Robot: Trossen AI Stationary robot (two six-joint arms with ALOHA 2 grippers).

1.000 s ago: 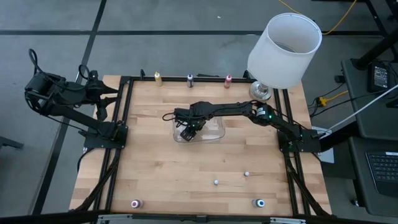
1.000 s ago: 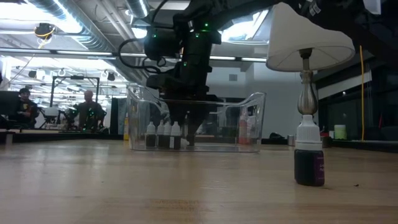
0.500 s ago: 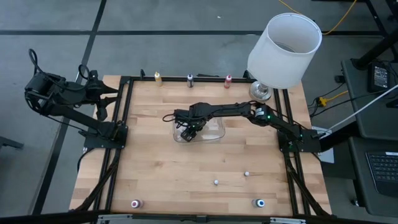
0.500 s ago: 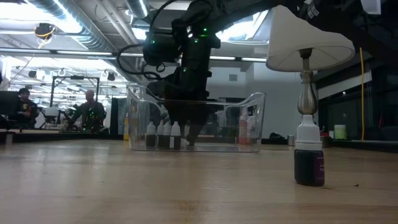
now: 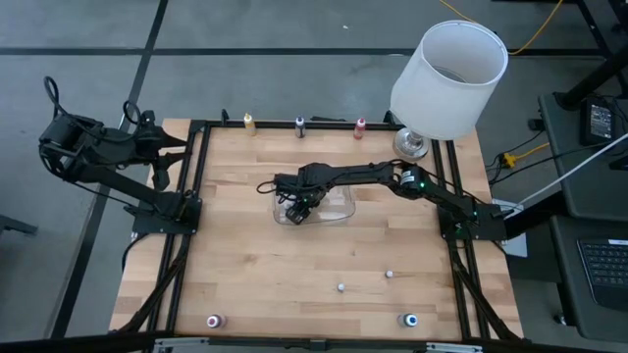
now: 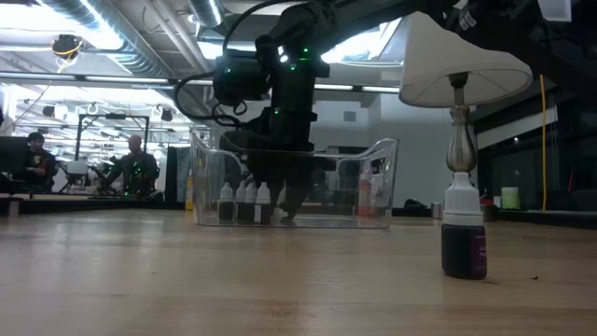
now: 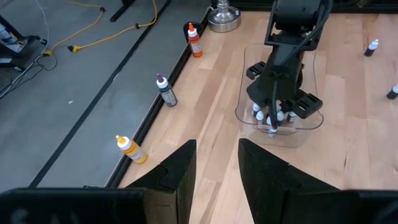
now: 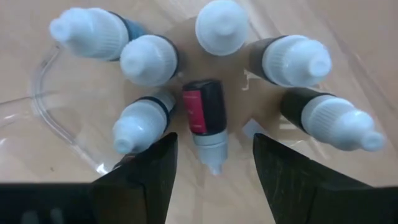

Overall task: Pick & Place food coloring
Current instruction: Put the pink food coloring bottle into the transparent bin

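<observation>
The right gripper should close on the red-labelled bottle now, as the gripper's fingers reach down beside the bottle's white cap in the wrist view.
A clear tub stands mid-table. Inside its left end several small bottles with white caps stand upright around one dark bottle with a red label, which lies on its side on the tub floor. My right gripper points down into the tub, open, with one finger on either side of the lying bottle's cap end and not touching it. Food coloring bottles stand on their bases along the table edges: yellow, dark purple and red far, pink and blue near. My left gripper waits open, off the table's left side.
A lamp with a white shade stands at the far right corner. Two small white-capped bottles stand on the near half of the wooden table. A black frame runs along the table's edges. People sit far behind in the room.
</observation>
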